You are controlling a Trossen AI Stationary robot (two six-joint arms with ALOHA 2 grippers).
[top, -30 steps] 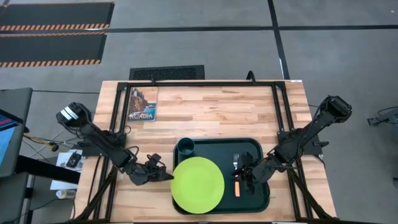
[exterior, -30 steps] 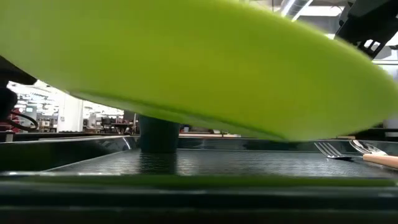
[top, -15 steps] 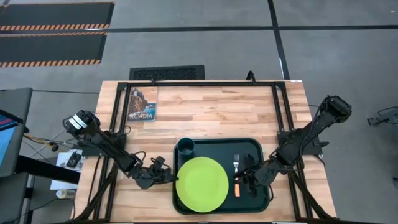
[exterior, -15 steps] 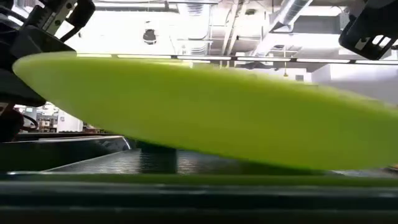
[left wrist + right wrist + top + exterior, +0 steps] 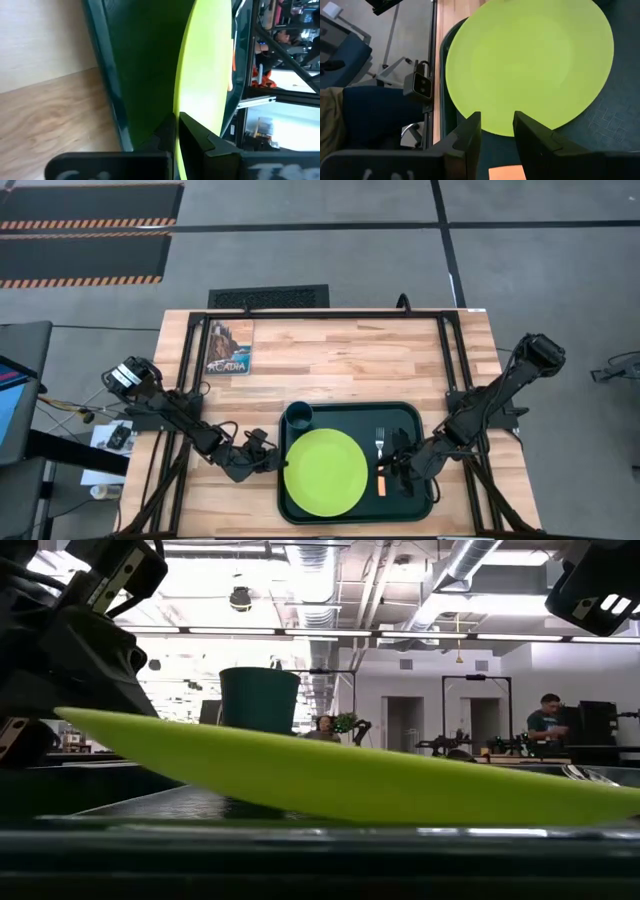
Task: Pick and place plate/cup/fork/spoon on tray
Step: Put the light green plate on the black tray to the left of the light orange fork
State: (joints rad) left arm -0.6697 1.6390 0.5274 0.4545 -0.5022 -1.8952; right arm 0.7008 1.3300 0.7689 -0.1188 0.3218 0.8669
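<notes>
The fingers of my left gripper hold the lime-green plate's edge [image 5: 287, 482] inside the tray's rim [image 5: 280, 492]. The plate would settle flat inside, so my left gripper needs to open its fingers.
The lime-green plate [image 5: 324, 472] lies tilted over the dark green tray [image 5: 345, 415]. My left gripper [image 5: 272, 464] is shut on the plate's left rim, just past the tray's left rim. The teal cup [image 5: 298, 416] stands on its base in the tray's far left corner and also shows in the low view [image 5: 259, 695]. The fork [image 5: 380, 444] lies flat on the tray's right part, and an orange handle [image 5: 381, 481] lies beside it. My right gripper [image 5: 394, 470] hovers open over that cutlery, and the handle [image 5: 505, 174] shows between its fingers. The spoon's bowl is hidden under this gripper. My left gripper pinches the plate's left rim [image 5: 179, 107] between its two fingers, one on the upper face and one on the underside. The fingers come about level from the table's left. The plate is tilted: its held edge [image 5: 75, 717] is raised and its right part [image 5: 560, 808] is down at the tray floor.
A picture card [image 5: 230, 347] lies at the table's far left. Bare wood lies beyond the tray's far rim. Black frame rails [image 5: 448, 350] run along the table's sides. People [image 5: 548, 720] stand in the room far behind the table.
My left gripper has moved toward the table's right edge and down, still shut on the plate. The plate has gone from overhanging the tray's near left corner, held high, to inside the tray. Its right part has sunk to the tray floor. The cup now shows over it.
</notes>
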